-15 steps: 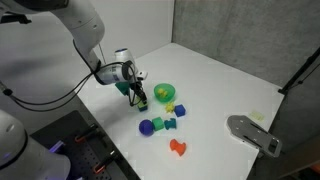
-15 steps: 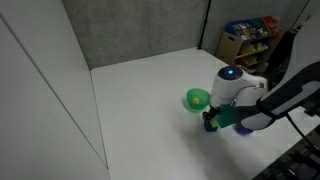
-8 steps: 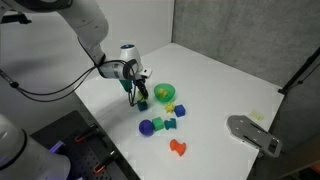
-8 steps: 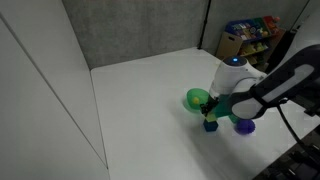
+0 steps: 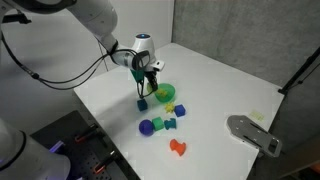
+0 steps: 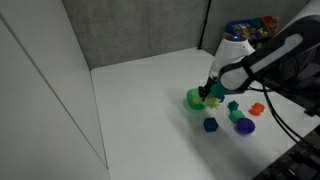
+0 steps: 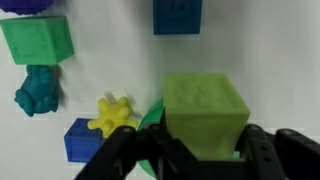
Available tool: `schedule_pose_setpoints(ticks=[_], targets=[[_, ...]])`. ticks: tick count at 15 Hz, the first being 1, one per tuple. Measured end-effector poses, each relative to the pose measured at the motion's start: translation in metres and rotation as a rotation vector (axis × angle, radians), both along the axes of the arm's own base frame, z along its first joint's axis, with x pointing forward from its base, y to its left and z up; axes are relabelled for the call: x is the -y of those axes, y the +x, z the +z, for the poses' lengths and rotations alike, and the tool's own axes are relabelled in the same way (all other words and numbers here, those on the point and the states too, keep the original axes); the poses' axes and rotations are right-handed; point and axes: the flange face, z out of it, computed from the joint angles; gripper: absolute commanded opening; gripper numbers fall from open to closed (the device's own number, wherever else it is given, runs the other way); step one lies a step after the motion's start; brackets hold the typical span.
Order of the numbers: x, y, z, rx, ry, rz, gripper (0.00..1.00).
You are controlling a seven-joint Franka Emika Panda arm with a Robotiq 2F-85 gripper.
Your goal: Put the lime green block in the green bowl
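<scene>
The lime green block hangs short of the middle of the bowl and would now end on the bowl's near rim, so the robot needs to move it toward the middle of the bowl before the gripper releases it.
My gripper (image 7: 200, 152) is shut on the lime green block (image 7: 205, 110), which fills the space between the jaws in the wrist view. In both exterior views the gripper (image 5: 152, 80) (image 6: 210, 92) hangs just above the near rim of the green bowl (image 5: 165, 94) (image 6: 195, 100). The block is off the table. A sliver of the bowl's rim (image 7: 150, 120) shows beside the block in the wrist view; the rest of the bowl is hidden behind the block.
A blue block (image 5: 142, 103) lies just beside the bowl. A purple ball (image 5: 147, 127), a darker green block (image 5: 160, 122), small teal and yellow pieces and an orange toy (image 5: 178, 147) lie in front. A grey device (image 5: 252, 132) sits at the table's edge.
The gripper has risen from above the blue block, carrying the lime green block, and moved across to the green bowl's rim.
</scene>
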Motion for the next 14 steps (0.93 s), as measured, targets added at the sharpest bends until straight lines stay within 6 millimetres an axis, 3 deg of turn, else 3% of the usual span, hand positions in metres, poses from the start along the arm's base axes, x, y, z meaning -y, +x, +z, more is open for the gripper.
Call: schedule_pose_setpoints(ticks=[3, 4, 5, 8, 14], targets=[[0.016, 0.025, 0.012, 0.025, -0.016, -0.030, 0.26], [0.021, 0.034, 0.015, 0.036, -0.023, -0.042, 0.60], [0.025, 0.042, 0.018, 0.043, -0.031, -0.058, 0.78], [0.033, 0.062, 0.027, 0.047, -0.057, -0.097, 0.99], [0.016, 0.078, 0.052, 0.027, -0.091, -0.075, 1.00]])
